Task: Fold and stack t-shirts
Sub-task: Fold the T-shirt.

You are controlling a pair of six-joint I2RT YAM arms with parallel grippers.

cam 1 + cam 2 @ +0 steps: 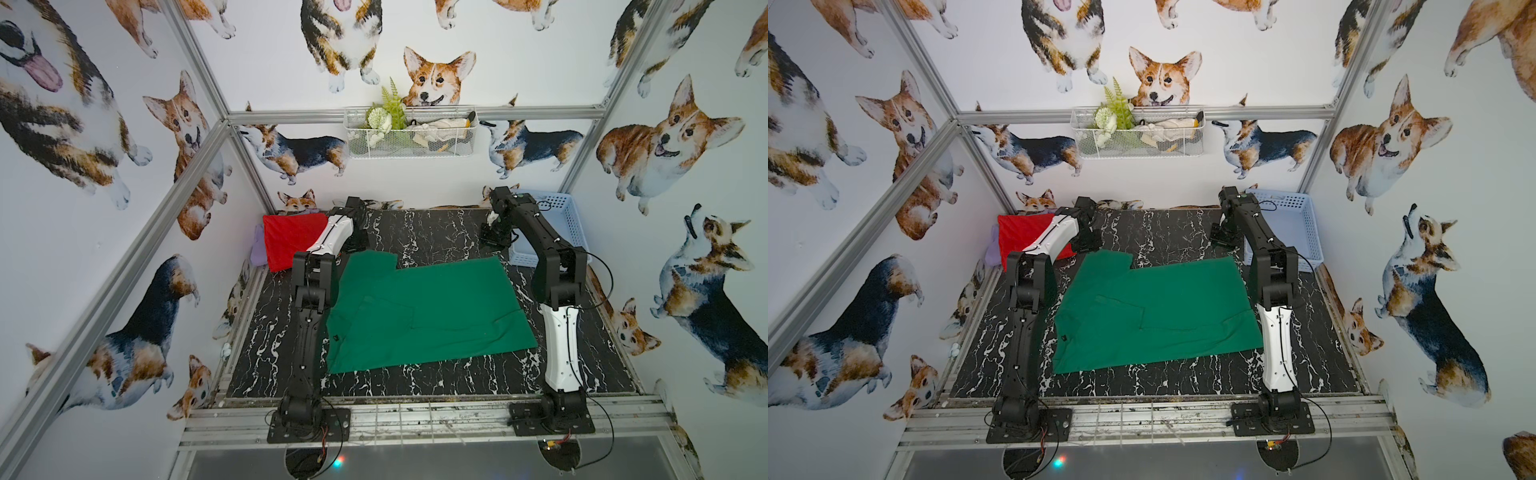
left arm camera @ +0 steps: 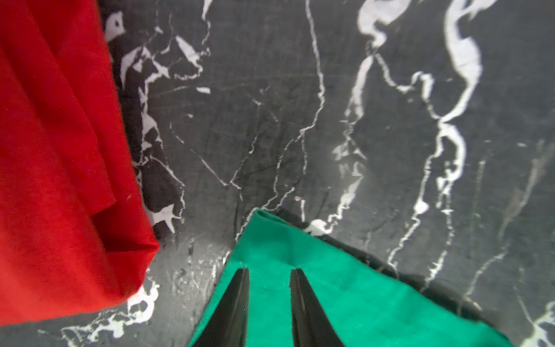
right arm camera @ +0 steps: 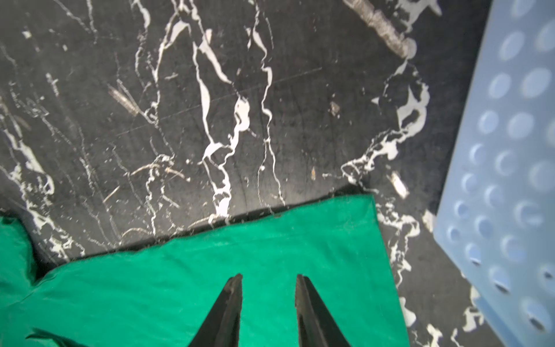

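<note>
The green t-shirt's far edge should be folded over, so my right gripper will next pinch the t-shirt's far corner beside the pale blue basket.
The dark green t-shirt [image 1: 436,307] [image 1: 1163,316] lies spread on the black marble table, one side folded over its middle. The bright red t-shirt [image 1: 286,241] [image 1: 1021,235] lies folded at the far left corner. In the left wrist view my left gripper [image 2: 268,269] is open over the green t-shirt's [image 2: 330,294] far left corner, its tips above the cloth, with the red t-shirt [image 2: 60,150] beside it. In the right wrist view my right gripper [image 3: 268,276] is open above the green t-shirt's [image 3: 180,285] far right corner, with flat cloth between the fingers.
A pale blue perforated basket [image 1: 561,224] [image 3: 510,150] stands at the far right, close to the right gripper. A lilac cloth [image 1: 258,249] pokes out beside the red t-shirt. A white wire basket [image 1: 411,137] hangs on the back wall. Metal frame rails edge the table.
</note>
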